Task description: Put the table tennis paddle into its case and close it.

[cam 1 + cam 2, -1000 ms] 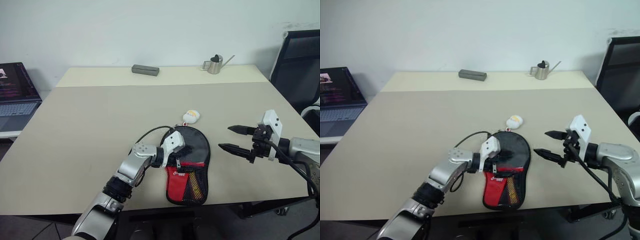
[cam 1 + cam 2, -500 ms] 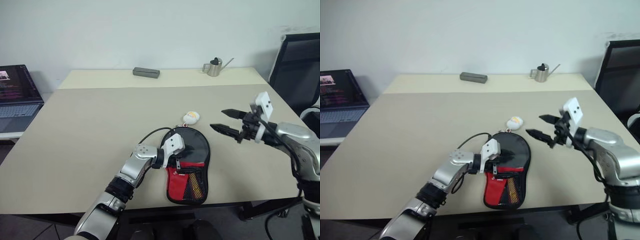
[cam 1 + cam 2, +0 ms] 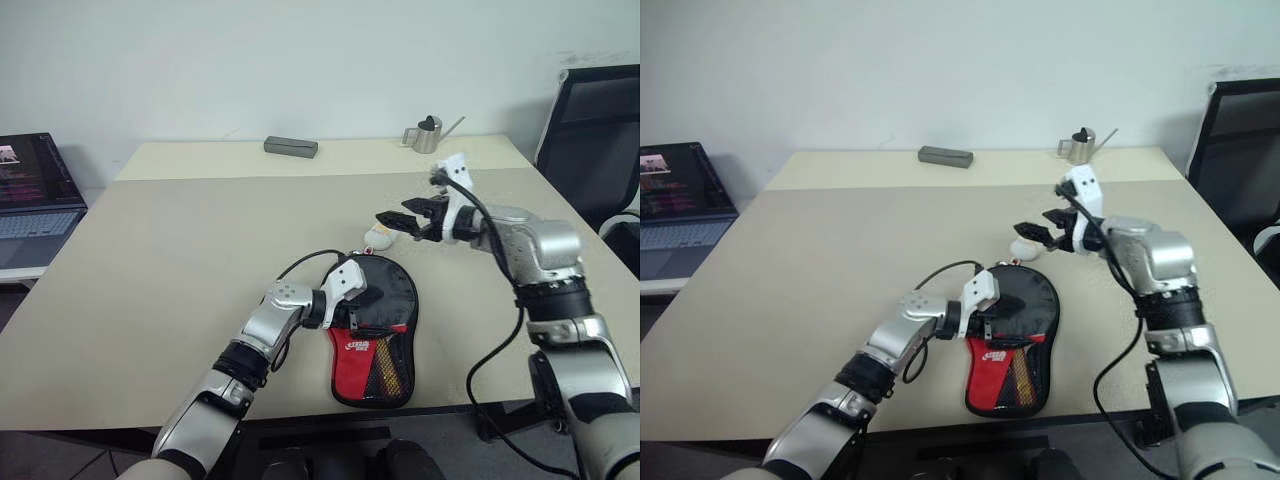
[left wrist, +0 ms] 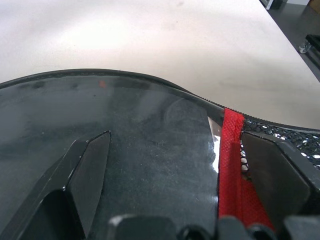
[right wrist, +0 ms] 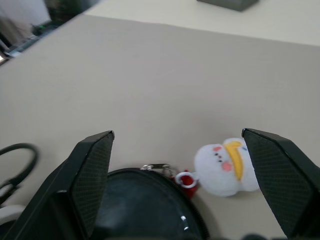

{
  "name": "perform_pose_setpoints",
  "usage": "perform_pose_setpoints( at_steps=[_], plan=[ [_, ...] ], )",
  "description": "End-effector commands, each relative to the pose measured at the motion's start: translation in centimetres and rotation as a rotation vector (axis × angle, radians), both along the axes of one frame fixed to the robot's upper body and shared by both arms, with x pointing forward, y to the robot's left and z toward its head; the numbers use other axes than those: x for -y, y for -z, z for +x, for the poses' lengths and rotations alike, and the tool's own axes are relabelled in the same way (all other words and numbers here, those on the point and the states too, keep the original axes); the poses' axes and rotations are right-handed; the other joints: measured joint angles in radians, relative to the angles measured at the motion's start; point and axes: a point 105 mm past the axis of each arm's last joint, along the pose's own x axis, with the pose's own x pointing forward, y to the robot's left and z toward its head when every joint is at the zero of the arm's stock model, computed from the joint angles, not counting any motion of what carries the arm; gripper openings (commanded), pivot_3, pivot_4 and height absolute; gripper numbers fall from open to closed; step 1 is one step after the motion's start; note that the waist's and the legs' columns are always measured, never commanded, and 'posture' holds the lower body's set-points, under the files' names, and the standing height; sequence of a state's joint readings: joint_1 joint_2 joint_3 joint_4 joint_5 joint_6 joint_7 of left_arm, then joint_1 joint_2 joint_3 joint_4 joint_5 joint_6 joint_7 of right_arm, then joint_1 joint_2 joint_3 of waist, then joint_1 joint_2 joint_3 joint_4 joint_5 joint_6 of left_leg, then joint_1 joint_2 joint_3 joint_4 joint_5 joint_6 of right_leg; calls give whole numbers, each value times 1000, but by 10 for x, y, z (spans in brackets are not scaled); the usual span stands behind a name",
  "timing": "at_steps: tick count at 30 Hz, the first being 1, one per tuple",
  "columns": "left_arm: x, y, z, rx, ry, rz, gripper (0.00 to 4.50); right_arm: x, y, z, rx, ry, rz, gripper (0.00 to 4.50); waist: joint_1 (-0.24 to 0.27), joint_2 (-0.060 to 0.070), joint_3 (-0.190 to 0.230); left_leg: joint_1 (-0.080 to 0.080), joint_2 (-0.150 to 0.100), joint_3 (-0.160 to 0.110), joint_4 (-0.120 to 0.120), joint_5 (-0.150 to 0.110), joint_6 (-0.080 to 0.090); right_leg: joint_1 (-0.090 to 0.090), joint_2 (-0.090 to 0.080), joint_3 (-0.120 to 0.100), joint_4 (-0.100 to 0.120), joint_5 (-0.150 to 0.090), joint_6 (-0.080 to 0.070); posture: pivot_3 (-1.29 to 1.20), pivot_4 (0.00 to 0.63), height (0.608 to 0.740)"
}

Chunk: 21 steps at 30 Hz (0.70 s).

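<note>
I need to grab the white fluffy charm by its plush body [image 3: 381, 236] with my right gripper next, so that I can pull the zipper and close the case [image 3: 378, 330].
The case [image 3: 378, 330], a black pouch with a red mesh lower part, lies flat near the table's front edge. The table tennis paddle is hidden; no handle shows. My left gripper [image 3: 356, 303] rests open on the case's left side, its fingers [image 4: 85, 175] spread over the glossy black face beside the red strip [image 4: 231, 165]. A small white-yellow snowman charm [image 5: 225, 167] hangs by a white ring from the zipper pull [image 5: 157, 166] at the case's top. My right gripper [image 3: 392, 218] hovers open above and just to the right of that charm [image 3: 380, 237], pointing toward the left.
A grey box [image 3: 291, 146] and a small metal watering can [image 3: 428, 132] stand along the table's far edge. A laptop [image 3: 30, 195] sits off the left side, a black chair [image 3: 595, 120] at the right. A black cable [image 3: 305, 262] loops beside the case.
My right arm swung in from the table's right side, forward and leftward, to hover over the charm at the case's top. The left gripper stayed on the case.
</note>
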<state>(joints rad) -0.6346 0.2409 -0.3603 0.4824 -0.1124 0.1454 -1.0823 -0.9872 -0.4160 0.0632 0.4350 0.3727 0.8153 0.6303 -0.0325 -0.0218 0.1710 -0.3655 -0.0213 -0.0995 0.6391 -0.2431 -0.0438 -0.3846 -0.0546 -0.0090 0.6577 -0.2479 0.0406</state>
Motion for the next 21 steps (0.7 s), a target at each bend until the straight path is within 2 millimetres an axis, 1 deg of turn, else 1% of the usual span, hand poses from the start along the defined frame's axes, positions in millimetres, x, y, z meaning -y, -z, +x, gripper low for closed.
perform_pose_setpoints(
  at_steps=[1,4,8,15,17,21],
  plan=[
    [-20,44,-9,-131,-48,140,4465,2,3,20,36,56,-69,4500,0,0,0,0,0,0,0,0,0,0,0,0,0,0,0,0,150,740],
    [-20,44,-10,-129,-46,142,4465,2,16,31,25,96,-105,4500,-1,0,0,1,0,1,-1,0,0,0,0,0,0,0,0,0,150,740],
    [-19,45,-12,-127,-39,146,4465,-11,34,39,3,114,-119,4500,-3,1,0,1,0,1,-4,0,0,0,0,1,0,-1,-1,0,150,740],
    [-17,46,-15,-124,-26,150,4465,-27,41,45,-4,151,-92,4500,-5,1,-1,2,0,1,-7,0,0,-1,0,1,0,-1,-3,0,150,740],
    [-16,46,-16,-125,-25,150,4465,-30,43,45,2,158,-109,4500,-6,1,-1,2,0,1,-8,0,0,-1,0,1,-1,-2,-3,0,150,740],
    [-15,47,-17,-126,-26,147,4465,-29,50,46,30,163,-189,4500,-7,1,-1,2,0,1,-10,0,0,-1,0,1,-1,-3,-3,0,150,740]
  ],
)
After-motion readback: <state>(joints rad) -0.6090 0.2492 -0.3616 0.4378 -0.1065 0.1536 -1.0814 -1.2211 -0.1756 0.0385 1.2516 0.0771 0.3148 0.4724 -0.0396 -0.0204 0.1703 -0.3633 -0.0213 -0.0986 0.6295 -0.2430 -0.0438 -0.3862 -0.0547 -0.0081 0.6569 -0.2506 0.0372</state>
